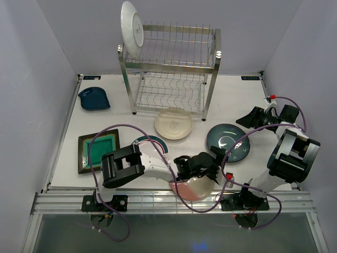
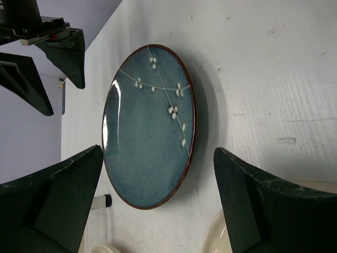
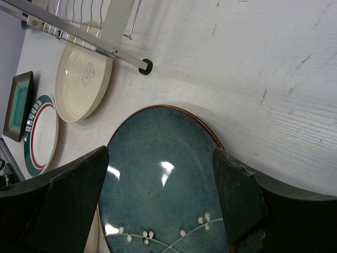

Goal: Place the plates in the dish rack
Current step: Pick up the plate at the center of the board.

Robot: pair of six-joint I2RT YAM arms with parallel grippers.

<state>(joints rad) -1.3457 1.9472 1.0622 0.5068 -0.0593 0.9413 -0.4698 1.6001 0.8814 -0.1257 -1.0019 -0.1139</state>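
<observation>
The left gripper should grab the dark teal plate by its near rim (image 1: 234, 161) next, so the plate's far rim stays free to slot into the rack (image 1: 171, 68).
A dark teal plate (image 1: 228, 143) with white blossoms lies flat on the table, between my two grippers. My left gripper (image 1: 215, 164) is open just left of it, low over a pink speckled plate (image 1: 190, 188). In the left wrist view the teal plate (image 2: 150, 126) sits ahead of the open left gripper (image 2: 158, 158). My right gripper (image 1: 243, 121) is open at the plate's far right rim. From the right wrist, the right gripper (image 3: 160, 153) hovers over the teal plate (image 3: 168, 190), empty. The dish rack (image 1: 171, 68) holds one white plate (image 1: 131, 29) upright in its top tier.
A cream plate (image 1: 173, 124) lies in front of the rack. A green-red rimmed plate (image 1: 152, 143) is partly under my left arm. A square green plate (image 1: 98, 150) and a small dark blue dish (image 1: 94, 98) are at the left. The rack's foot (image 3: 145, 67) stands near the teal plate.
</observation>
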